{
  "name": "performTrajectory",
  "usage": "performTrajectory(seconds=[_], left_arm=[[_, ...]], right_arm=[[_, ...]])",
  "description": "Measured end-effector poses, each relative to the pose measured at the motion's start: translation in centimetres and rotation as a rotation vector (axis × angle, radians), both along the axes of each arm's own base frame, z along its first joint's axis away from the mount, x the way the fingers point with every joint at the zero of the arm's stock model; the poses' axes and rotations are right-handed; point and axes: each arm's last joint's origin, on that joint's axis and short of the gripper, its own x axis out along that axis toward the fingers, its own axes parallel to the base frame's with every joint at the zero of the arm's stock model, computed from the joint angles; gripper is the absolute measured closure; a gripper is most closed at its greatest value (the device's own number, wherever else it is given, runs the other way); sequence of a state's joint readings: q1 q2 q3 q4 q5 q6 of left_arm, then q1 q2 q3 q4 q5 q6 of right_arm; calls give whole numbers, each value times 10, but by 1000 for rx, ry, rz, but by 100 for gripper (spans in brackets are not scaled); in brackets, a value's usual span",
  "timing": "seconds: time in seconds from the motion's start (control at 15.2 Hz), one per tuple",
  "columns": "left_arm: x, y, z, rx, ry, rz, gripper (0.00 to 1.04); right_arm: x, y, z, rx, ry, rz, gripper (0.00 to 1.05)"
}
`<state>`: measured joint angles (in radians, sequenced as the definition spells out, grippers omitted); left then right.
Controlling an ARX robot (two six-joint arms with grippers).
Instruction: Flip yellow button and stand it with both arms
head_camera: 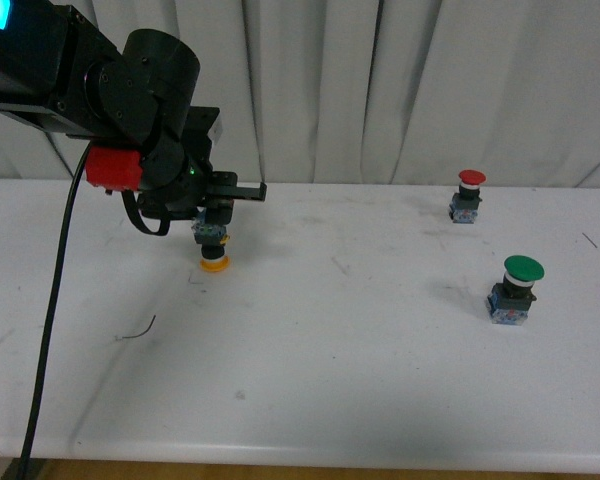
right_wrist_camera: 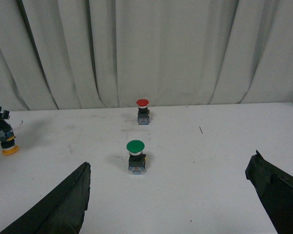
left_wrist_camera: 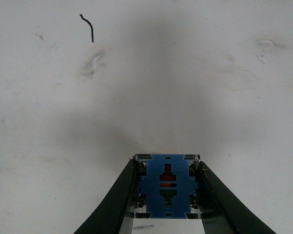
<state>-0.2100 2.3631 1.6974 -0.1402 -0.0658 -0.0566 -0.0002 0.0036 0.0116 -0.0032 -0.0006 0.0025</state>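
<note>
I will grab the yellow button by its end with the cap (head_camera: 214,257) with my right gripper next. Its contact block (head_camera: 209,230) stays free to stand on, so I can flip the button upright.
The yellow button (head_camera: 214,251) hangs upside down at the table's left, its yellow cap pointing down just above or on the white table (head_camera: 310,360); which, I cannot tell. My left gripper (head_camera: 212,228) is shut on its blue contact block. In the left wrist view the blue block (left_wrist_camera: 167,185) sits squeezed between the two black fingers (left_wrist_camera: 118,200). The right wrist view shows the same yellow button (right_wrist_camera: 9,146) far off at one edge. My right gripper (right_wrist_camera: 168,195) is open, its fingers (right_wrist_camera: 63,204) wide apart with nothing between them; that arm does not appear in the front view.
A red-capped button (head_camera: 468,194) stands upright at the back right. A larger green-capped button (head_camera: 516,288) stands nearer, at the right. A thin dark wire scrap (head_camera: 140,330) lies left of centre. White curtains (head_camera: 380,90) hang behind the table. A black cable (head_camera: 55,300) trails down at left.
</note>
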Motion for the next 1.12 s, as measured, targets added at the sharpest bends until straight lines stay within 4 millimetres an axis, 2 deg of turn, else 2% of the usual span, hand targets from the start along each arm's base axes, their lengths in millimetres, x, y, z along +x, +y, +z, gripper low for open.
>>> performTrajectory(seconds=[0.13,0.2,0.33,0.39,0.46,0.59,0.66,0.72,0.85,1.12], left_arm=[[-6,-2,12,-40,-30,-10,74],[-13,-3,27,-83,-66,-19,74],[-27,-2,67,-237,-182,-40,74],[-41,2,90,-367,-249,-51,74],[-56,5,104,-519,-288,-62,74],[-78,7,104,-775,-287,-92,74],[-90,2,93,-939,-251,-110,74],[-92,1,90,-967,-241,-109,74],[-98,-16,70,-1168,-211,-117,74],[-100,-25,63,-1253,-194,-129,74]], right_arm=[[0,0,0,0,0,0,7],[0,0,0,0,0,0,7],[0,0,0,0,0,0,7],[0,0,0,0,0,0,7],[0,0,0,0,0,0,7],[0,0,0,0,0,0,7],[0,0,0,0,0,0,7],[0,0,0,0,0,0,7],[0,0,0,0,0,0,7],[0,0,0,0,0,0,7]])
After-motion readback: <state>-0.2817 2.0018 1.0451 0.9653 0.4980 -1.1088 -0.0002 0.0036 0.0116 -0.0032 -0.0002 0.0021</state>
